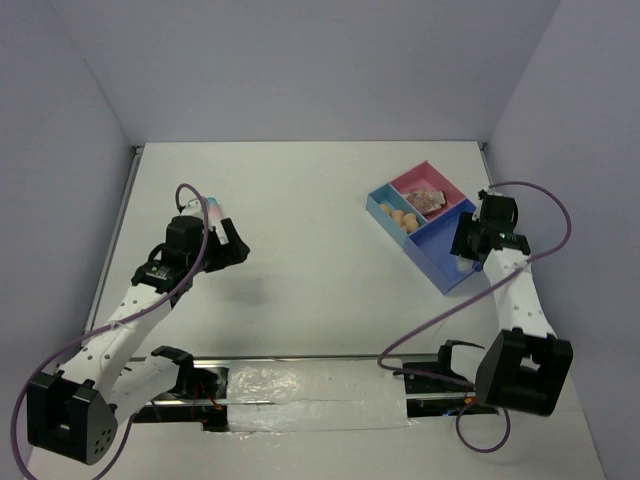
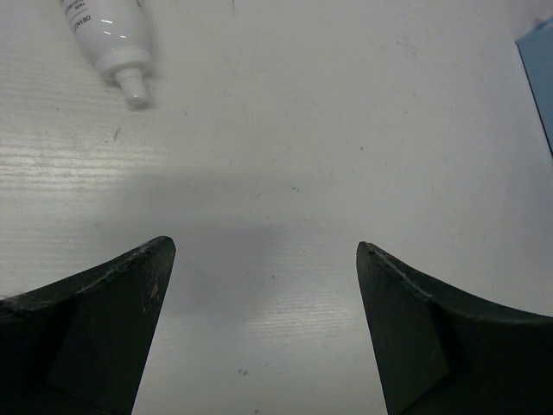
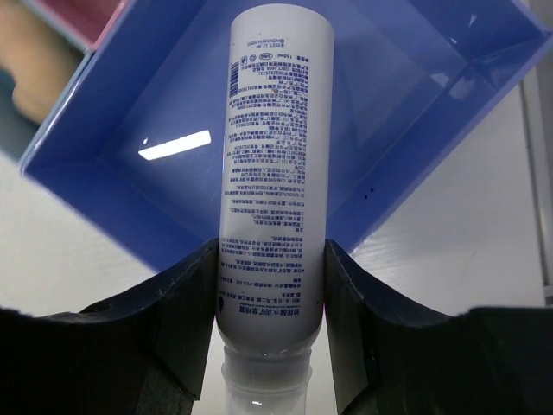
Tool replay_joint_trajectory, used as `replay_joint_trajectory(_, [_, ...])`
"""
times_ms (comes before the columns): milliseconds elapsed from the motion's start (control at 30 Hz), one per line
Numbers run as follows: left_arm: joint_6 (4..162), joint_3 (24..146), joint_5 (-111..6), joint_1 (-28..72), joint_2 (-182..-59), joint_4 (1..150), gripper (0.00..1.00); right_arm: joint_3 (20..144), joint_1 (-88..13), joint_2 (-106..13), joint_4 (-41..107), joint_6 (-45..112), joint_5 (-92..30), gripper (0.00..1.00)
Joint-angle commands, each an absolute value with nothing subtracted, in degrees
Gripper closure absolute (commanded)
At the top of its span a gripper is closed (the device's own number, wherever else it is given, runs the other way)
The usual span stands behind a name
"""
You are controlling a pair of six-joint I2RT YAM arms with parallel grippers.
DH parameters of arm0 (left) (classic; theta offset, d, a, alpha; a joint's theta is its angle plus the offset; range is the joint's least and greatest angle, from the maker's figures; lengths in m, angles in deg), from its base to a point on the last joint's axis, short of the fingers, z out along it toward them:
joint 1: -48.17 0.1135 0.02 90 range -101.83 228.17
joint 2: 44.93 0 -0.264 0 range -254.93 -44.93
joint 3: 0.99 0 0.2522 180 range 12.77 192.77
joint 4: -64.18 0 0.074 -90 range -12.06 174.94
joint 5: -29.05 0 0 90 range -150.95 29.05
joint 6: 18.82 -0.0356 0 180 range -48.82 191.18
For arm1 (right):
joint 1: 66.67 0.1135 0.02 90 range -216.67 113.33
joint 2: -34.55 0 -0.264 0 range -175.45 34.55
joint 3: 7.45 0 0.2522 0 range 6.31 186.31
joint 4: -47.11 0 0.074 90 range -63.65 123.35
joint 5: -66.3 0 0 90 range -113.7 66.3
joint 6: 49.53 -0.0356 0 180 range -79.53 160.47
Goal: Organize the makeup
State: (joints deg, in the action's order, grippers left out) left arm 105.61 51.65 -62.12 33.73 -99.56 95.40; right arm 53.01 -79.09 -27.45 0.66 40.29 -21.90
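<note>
My right gripper should keep holding the white tube, lower it about 6 cm and move about 3 cm outward before letting go. It's still above the blue compartment of the tray, so the tube would drop if I opened now.
My right gripper [image 3: 270, 259] is shut on the white tube with blue print [image 3: 273, 156] and holds it over the dark blue compartment [image 3: 406, 104] of the divided tray [image 1: 447, 272]. In the top view this gripper [image 1: 465, 255] is at the tray's near right end. Peach sponges [image 1: 400, 216] lie in the light blue compartment and a palette [image 1: 431, 200] lies in the pink one. My left gripper [image 2: 266, 251] is open and empty above bare table. The pink-white tube [image 1: 214, 212] lies just beyond it; its white nozzle end [image 2: 117, 43] shows in the left wrist view.
The table's back edge and grey walls frame the workspace. A corner of the tray [image 2: 540, 78] shows at the right of the left wrist view. A shiny plastic strip [image 1: 300, 385] lies between the arm bases at the near edge.
</note>
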Motion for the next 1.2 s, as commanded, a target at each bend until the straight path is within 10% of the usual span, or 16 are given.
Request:
replay_joint_trajectory(0, [104.14, 52.68, -61.48, 34.28, -99.33, 93.15, 0.01, 60.52, -80.38, -33.63, 2.86, 33.8, -21.59, 1.0])
replay_joint_trajectory(233, [104.22, 52.24, -61.74, 34.63, -97.49, 94.29, 0.01, 68.97, -81.52, -51.92, -4.97, 30.19, -26.68, 0.95])
replay_joint_trajectory(533, [104.93, 50.92, -62.53, 35.51, -95.73, 95.08, 0.01, 68.63, -81.78, -54.57, -4.71, 32.03, -28.45, 0.37])
replay_joint_trajectory(900, [103.52, 55.22, -62.63, 38.84, -101.52, 97.98, 0.05, 69.59, -81.87, -44.82, -5.41, 44.29, -39.57, 0.03])
replay_joint_trajectory(1133, [101.15, 59.43, -60.69, 44.03, -108.71, 100.52, 1.0, 69.33, -80.83, -34.72, -12.78, 74.24, -77.16, 0.18])
replay_joint_trajectory(1167, [100.8, 60.4, -60.69, 44.56, -109.78, 102.01, 1.0, 69.33, -80.03, -34.01, -15.15, 77.79, -79.4, 0.23])
